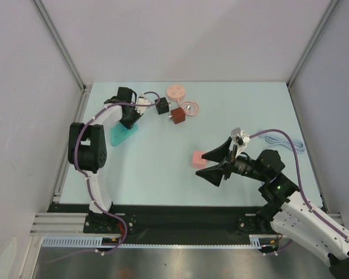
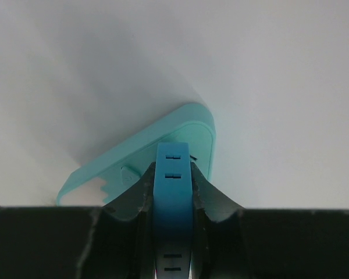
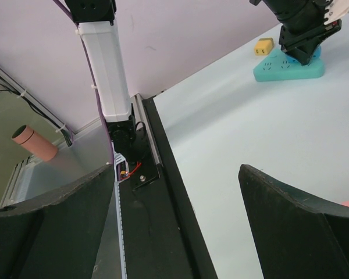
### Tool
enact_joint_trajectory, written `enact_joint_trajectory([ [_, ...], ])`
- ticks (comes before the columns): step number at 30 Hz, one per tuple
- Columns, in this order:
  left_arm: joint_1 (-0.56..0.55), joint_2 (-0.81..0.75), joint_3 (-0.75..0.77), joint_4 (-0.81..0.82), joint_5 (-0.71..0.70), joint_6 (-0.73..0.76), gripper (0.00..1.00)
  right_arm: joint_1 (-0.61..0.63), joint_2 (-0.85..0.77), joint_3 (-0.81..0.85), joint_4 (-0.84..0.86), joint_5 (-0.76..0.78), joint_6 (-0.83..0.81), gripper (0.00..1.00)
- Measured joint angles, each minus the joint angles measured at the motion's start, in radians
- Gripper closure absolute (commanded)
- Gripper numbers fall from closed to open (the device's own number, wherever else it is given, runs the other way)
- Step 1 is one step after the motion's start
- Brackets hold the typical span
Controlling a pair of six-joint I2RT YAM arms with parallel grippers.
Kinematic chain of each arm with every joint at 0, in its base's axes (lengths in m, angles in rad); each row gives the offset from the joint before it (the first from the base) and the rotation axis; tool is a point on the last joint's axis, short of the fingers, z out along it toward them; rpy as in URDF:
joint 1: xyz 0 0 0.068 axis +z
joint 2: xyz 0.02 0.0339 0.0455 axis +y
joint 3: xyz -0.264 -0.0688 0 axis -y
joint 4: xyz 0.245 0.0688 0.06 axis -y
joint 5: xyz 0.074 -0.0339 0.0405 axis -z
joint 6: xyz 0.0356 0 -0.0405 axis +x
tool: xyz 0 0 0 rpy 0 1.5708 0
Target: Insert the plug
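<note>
The left gripper needs to let go of the blue slotted socket bar, because that bar is on the teal power strip (image 1: pixel 120 135).
A teal power strip (image 1: pixel 120 135) lies at the far left of the table; it also shows in the left wrist view (image 2: pixel 189 125) and the right wrist view (image 3: pixel 267 71). My left gripper (image 1: pixel 130 120) is down on it, shut on a blue slotted socket bar (image 2: pixel 173 186) that stands between the fingers (image 2: pixel 212 195). A yellow plug (image 3: pixel 264 46) sits just beside the strip. A black plug (image 1: pixel 162 105) and a red-brown plug (image 1: pixel 177 115) lie to the strip's right. My right gripper (image 1: pixel 201 163) (image 3: pixel 177 174) is open and empty at mid-table, beside a pink block (image 1: pixel 198 158).
A pink round disc (image 1: pixel 175 91) and a coiled pink cable (image 1: pixel 191 107) lie at the back. A light blue cable (image 1: pixel 285 142) lies at the right. The left arm's base and black mounting rail (image 3: pixel 163 192) run along the near edge. Grey walls enclose the table.
</note>
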Motion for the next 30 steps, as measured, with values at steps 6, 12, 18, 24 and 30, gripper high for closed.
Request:
enact_joint_trajectory([
  [6, -0.003, 0.018, 0.012, -0.002, -0.013, -0.012, 1.0, -0.001, -0.017, 0.0, -0.004, 0.001, -0.001, 0.06],
  [12, -0.003, 0.003, 0.01, 0.002, -0.013, -0.014, 0.86, -0.002, -0.022, 0.0, -0.005, 0.001, -0.001, 0.06],
  [18, -0.002, -0.009, 0.002, 0.006, -0.004, -0.009, 0.65, -0.002, -0.018, 0.0, -0.004, 0.001, -0.001, 0.06],
  [24, -0.002, -0.013, 0.001, -0.015, 0.015, -0.006, 0.54, -0.002, -0.017, 0.0, -0.005, 0.001, -0.001, 0.06],
  [30, -0.006, -0.013, 0.001, -0.024, 0.017, -0.005, 0.52, -0.002, -0.017, 0.0, -0.005, 0.001, -0.001, 0.06],
])
